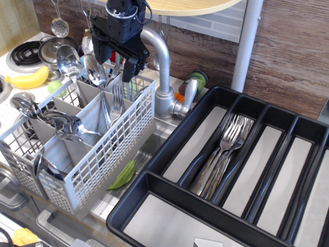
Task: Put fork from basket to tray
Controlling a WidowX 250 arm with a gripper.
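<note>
My gripper grabs the tines of the silver fork (117,100) next, to move the fork from the basket into the black tray.
The light grey lattice basket (103,154) stands at the left over the sink. A silver fork (117,100) stands in one of its far compartments, tines up, next to a spoon (96,72). My black gripper (114,60) hangs just above the basket's far end, over the fork and spoon. Its fingers (128,68) stand apart and hold nothing. The large black tray (169,141) lies at the right, with a bunch of matching forks (226,149) in one long compartment.
A chrome faucet (162,67) rises between basket and tray, close to my gripper. More spoons (69,62) stand in the basket. A banana (28,80) and stove burner (23,51) are far left. A green leaf-shaped thing (123,176) lies in the sink. A white post (248,41) stands behind the tray.
</note>
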